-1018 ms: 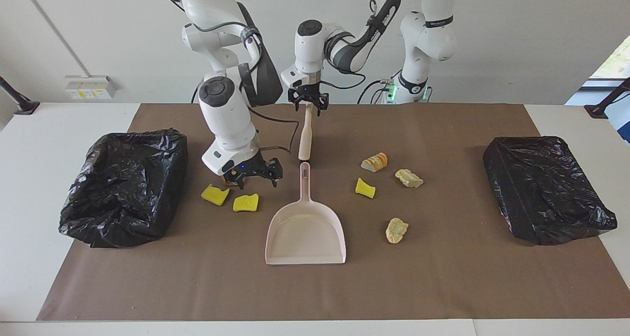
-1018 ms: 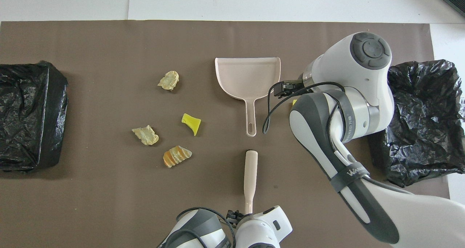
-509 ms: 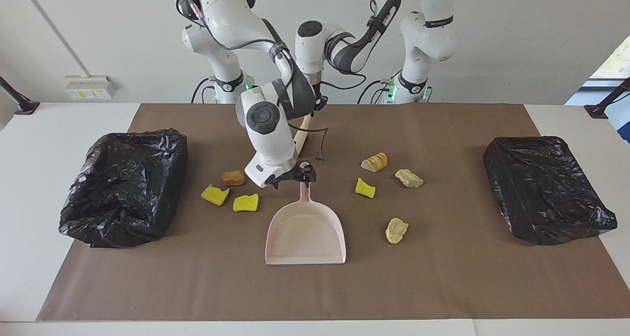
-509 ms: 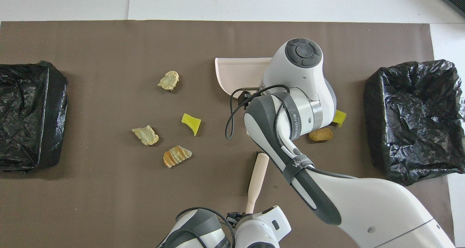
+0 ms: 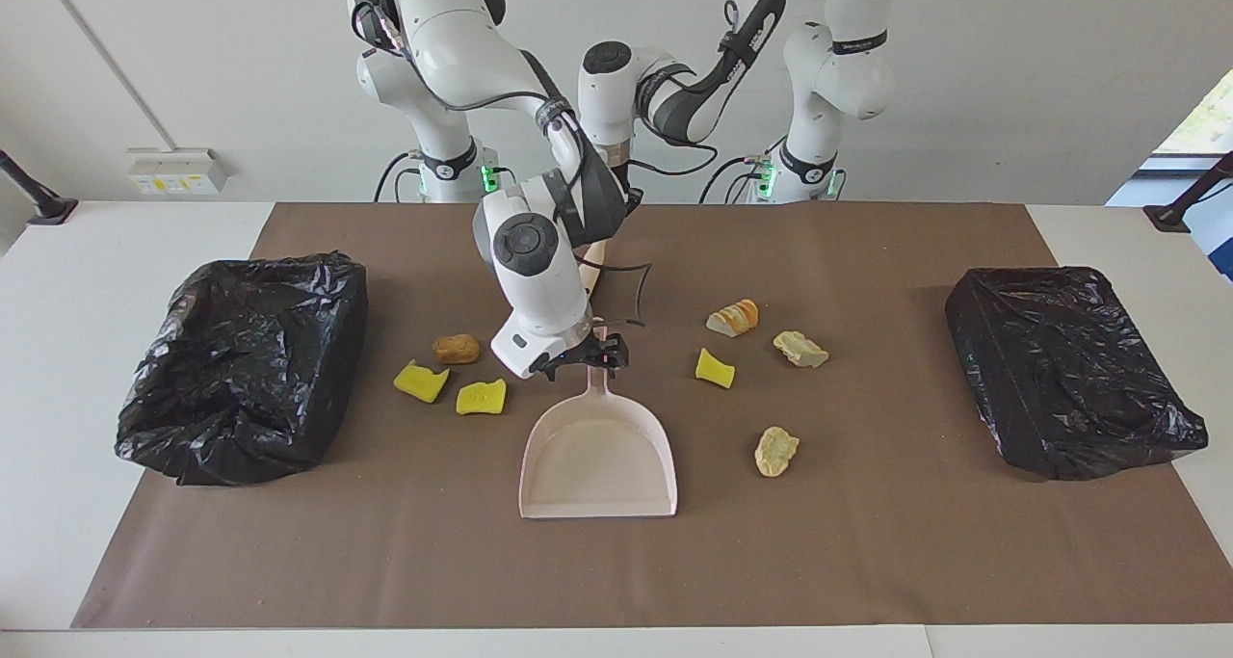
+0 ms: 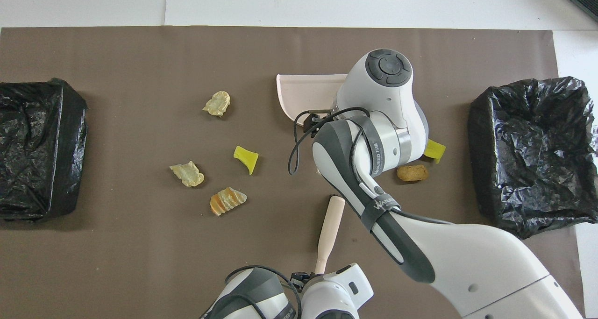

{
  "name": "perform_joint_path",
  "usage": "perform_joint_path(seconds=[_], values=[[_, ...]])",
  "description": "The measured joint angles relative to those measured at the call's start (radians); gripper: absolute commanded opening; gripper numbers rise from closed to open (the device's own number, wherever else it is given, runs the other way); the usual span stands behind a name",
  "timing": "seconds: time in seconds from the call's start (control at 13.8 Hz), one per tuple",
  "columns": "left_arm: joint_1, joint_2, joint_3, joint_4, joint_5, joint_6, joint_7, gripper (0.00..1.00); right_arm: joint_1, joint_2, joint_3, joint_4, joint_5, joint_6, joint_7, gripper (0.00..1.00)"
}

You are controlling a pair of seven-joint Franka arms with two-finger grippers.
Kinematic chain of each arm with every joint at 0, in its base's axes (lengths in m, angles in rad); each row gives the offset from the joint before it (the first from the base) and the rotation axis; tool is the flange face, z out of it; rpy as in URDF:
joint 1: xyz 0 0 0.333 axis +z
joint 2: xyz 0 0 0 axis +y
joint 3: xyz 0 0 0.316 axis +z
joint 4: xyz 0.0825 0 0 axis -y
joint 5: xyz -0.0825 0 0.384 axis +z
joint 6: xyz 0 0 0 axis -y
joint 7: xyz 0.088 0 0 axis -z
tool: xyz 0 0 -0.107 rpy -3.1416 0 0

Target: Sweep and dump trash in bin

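My right gripper has fingers that open far less wide than the broad scoop spreads, so it should next grab the narrow handle of the pale pink dustpan.
The pale pink dustpan [image 5: 597,456] lies flat mid-mat. My right gripper [image 5: 590,357] is down at its handle's end, open, fingers on either side of it. The beige hand brush [image 6: 329,225] lies slanted nearer the robots, with my left gripper [image 6: 303,278] shut on its thin end. Trash is scattered: a brown chunk [image 5: 456,349] and two yellow pieces [image 5: 421,382] [image 5: 481,397] toward the right arm's end; a yellow piece [image 5: 715,368], a bread-like chunk [image 5: 733,317] and two pale lumps [image 5: 800,349] [image 5: 775,450] toward the left arm's end.
A bin lined with a black bag [image 5: 241,369] stands at the right arm's end of the brown mat, and a second one [image 5: 1069,369] at the left arm's end. My right arm hides the handle and part of the pan of the dustpan in the overhead view.
My right gripper swung across to the dustpan handle and sank onto it. My left gripper shut on the brush, whose thick end swung toward the right arm's end.
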Motion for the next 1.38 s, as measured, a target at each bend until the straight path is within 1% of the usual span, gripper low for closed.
perform_joint_path(seconds=[0.36,0.51,0.58,0.65,0.73,0.95,1.02,1.09,1.24,1.38], values=[[0.003,0.0,0.012,0.0,0.0,-0.004,0.0,0.1,0.004,-0.001,0.021,-0.022,0.003,-0.026,-0.025,1.0],[0.003,-0.002,0.017,0.002,0.0,-0.013,0.0,0.1,0.002,-0.002,0.021,-0.033,0.003,-0.047,-0.07,0.62],[0.004,-0.004,0.019,0.004,0.0,-0.025,0.0,0.1,0.002,-0.003,0.021,-0.033,0.003,-0.061,-0.082,0.48],[0.008,-0.007,0.021,0.006,0.0,-0.044,0.0,0.1,0.0,-0.004,0.021,-0.033,0.003,-0.071,-0.086,0.25],[0.016,-0.012,0.021,0.01,0.0,-0.068,0.006,0.1,-0.001,-0.006,0.02,-0.033,0.005,-0.083,-0.087,0.0],[0.029,-0.042,0.025,0.017,0.0,-0.139,0.026,0.09,-0.004,-0.013,0.018,-0.033,0.054,-0.124,-0.09,0.0],[0.033,-0.052,0.026,0.018,0.0,-0.158,0.027,0.07,-0.01,-0.014,0.018,-0.033,0.06,-0.131,-0.094,0.0],[0.042,-0.061,0.026,0.019,0.0,-0.178,0.029,0.01,-0.021,-0.015,0.018,-0.031,0.062,-0.138,-0.109,0.0],[0.065,-0.081,0.027,0.021,0.002,-0.24,0.034,0.0,-0.04,-0.019,0.018,-0.023,0.064,-0.146,-0.189,0.0],[0.117,-0.106,0.028,0.022,0.021,-0.302,0.052,0.0,-0.051,-0.042,0.015,-0.017,0.064,-0.152,-0.322,0.0]])
